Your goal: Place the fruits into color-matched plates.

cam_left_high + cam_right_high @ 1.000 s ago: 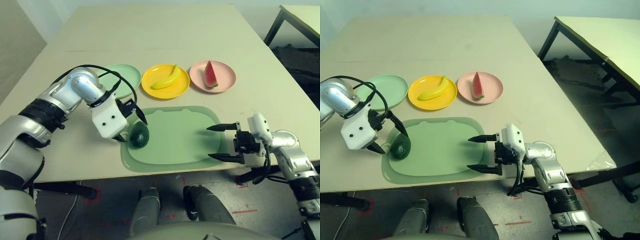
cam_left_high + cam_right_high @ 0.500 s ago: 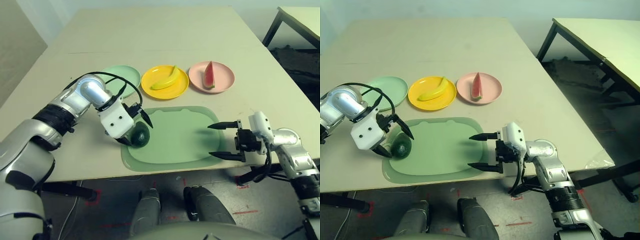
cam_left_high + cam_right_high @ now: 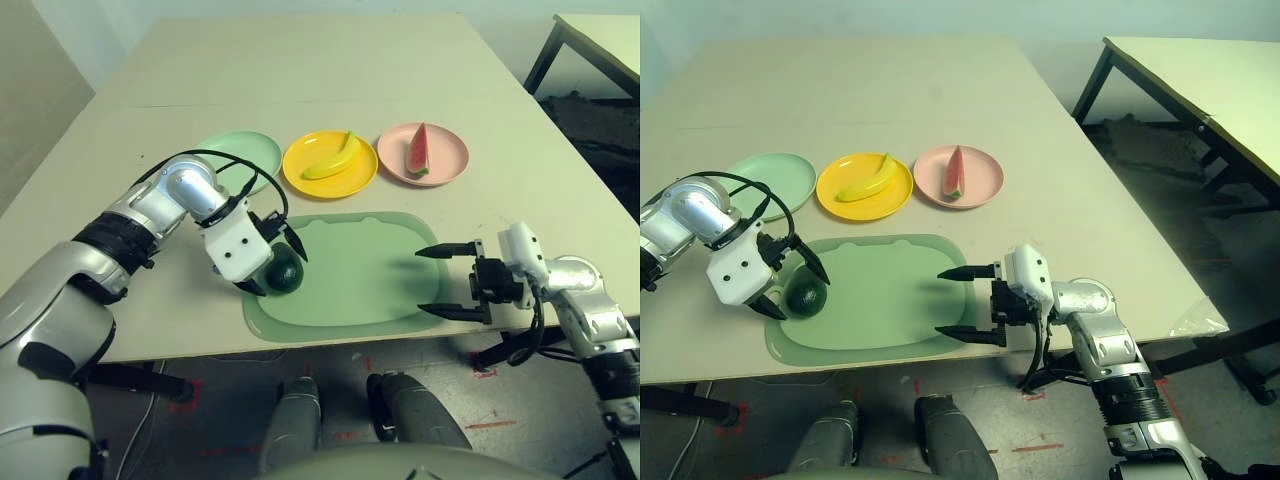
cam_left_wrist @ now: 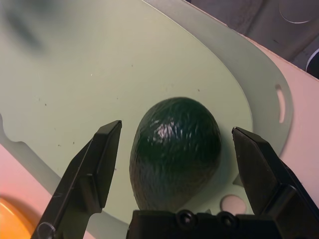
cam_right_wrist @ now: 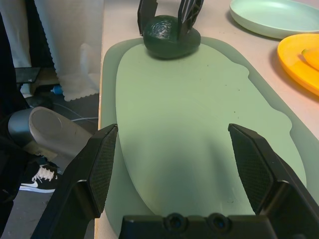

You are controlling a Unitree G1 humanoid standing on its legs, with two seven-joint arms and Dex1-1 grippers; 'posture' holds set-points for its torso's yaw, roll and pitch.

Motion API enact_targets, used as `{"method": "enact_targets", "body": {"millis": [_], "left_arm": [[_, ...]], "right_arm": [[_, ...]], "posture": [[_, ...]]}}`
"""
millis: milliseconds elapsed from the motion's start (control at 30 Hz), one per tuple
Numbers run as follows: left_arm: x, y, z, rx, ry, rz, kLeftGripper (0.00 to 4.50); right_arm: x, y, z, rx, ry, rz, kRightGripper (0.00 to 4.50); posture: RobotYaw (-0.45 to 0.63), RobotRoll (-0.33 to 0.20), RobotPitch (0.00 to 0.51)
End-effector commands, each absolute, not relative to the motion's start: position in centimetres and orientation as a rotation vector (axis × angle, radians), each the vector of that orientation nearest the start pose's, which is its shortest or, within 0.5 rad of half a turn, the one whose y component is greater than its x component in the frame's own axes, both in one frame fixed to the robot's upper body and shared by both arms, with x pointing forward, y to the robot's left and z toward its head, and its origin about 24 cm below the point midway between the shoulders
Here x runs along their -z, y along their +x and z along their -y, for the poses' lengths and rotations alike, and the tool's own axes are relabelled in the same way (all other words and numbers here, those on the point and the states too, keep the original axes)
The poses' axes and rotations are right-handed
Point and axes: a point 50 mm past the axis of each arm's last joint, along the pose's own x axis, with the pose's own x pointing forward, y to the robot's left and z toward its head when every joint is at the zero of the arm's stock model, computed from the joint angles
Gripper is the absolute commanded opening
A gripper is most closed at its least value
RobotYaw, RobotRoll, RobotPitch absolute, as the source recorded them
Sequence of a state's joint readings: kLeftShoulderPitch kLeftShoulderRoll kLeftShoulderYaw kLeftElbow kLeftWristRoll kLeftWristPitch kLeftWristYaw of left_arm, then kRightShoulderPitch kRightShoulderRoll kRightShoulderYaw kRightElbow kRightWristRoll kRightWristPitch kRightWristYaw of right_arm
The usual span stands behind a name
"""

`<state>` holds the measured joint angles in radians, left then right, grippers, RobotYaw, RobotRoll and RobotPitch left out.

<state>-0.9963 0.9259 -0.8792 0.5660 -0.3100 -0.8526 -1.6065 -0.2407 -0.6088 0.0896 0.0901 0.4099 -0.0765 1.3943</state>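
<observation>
The dark green avocado [image 3: 284, 272] is between my lowered fingers, near the green mat [image 3: 360, 270], so my left gripper would hold the avocado if it closed now. I will close it.
A dark green avocado [image 4: 175, 149] lies at the left end of the large green mat [image 3: 360, 270]. My left gripper [image 3: 280, 270] is open and low over it, one finger on each side and neither touching. The banana [image 3: 335, 158] rests in the yellow plate [image 3: 330, 182]. The watermelon wedge [image 3: 418, 150] stands in the pink plate [image 3: 447, 152]. Nothing lies in the mint green plate [image 3: 240, 150], which sits just beyond my left forearm. My right gripper [image 3: 421, 282] hangs open over the mat's right end with nothing between its fingers.
The mat lies close to the table's front edge [image 3: 200, 345]. The three plates form a row behind it. Bare tabletop [image 3: 300, 70] stretches beyond the plates. Another table [image 3: 1210, 80] stands off to the right across a gap of floor.
My left gripper has slid in toward the avocado and now straddles it, still open. The avocado has shifted slightly to the right, while the plates and the right arm have stayed where they were.
</observation>
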Motion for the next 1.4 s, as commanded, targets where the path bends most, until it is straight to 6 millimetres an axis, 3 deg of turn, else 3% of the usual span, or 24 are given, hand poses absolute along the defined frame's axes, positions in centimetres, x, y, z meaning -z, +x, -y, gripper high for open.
{"method": "enact_targets", "body": {"millis": [33,300,467,733,900,1200,1400], "left_arm": [[-16.3,30.0,-18.6,1.997,1.430,-0.054,4.50],[-15.8,29.9,-18.8,2.009,1.429,-0.073,4.50],[-15.6,29.8,-18.8,2.012,1.418,-0.079,2.91],[-15.6,29.9,-18.7,2.014,1.412,-0.078,2.90],[-16.7,30.6,-19.9,1.938,1.446,-0.117,2.90],[-20.4,33.5,-23.3,1.611,1.495,-0.203,2.90],[-21.4,34.8,-25.2,1.353,1.544,-0.286,2.90]], "right_arm": [[-10.5,25.2,18.9,-1.476,-0.321,0.009,4.47],[-10.7,25.3,18.7,-1.486,-0.321,0.018,4.47],[-10.9,25.3,18.5,-1.489,-0.318,0.025,4.50],[-11.0,25.0,18.6,-1.486,-0.316,0.023,4.50],[-10.9,24.9,18.3,-1.484,-0.301,0.031,4.50],[-11.3,25.9,17.4,-1.315,-0.109,0.070,4.50],[-11.0,26.5,16.6,-1.181,-0.025,0.057,4.50]], "posture": [[-0.12,0.000,0.113],[-0.11,0.000,0.110],[-0.11,0.000,0.110],[-0.12,0.000,0.110],[-0.11,0.000,0.108],[-0.08,0.000,0.105],[-0.08,0.000,0.110]]}}
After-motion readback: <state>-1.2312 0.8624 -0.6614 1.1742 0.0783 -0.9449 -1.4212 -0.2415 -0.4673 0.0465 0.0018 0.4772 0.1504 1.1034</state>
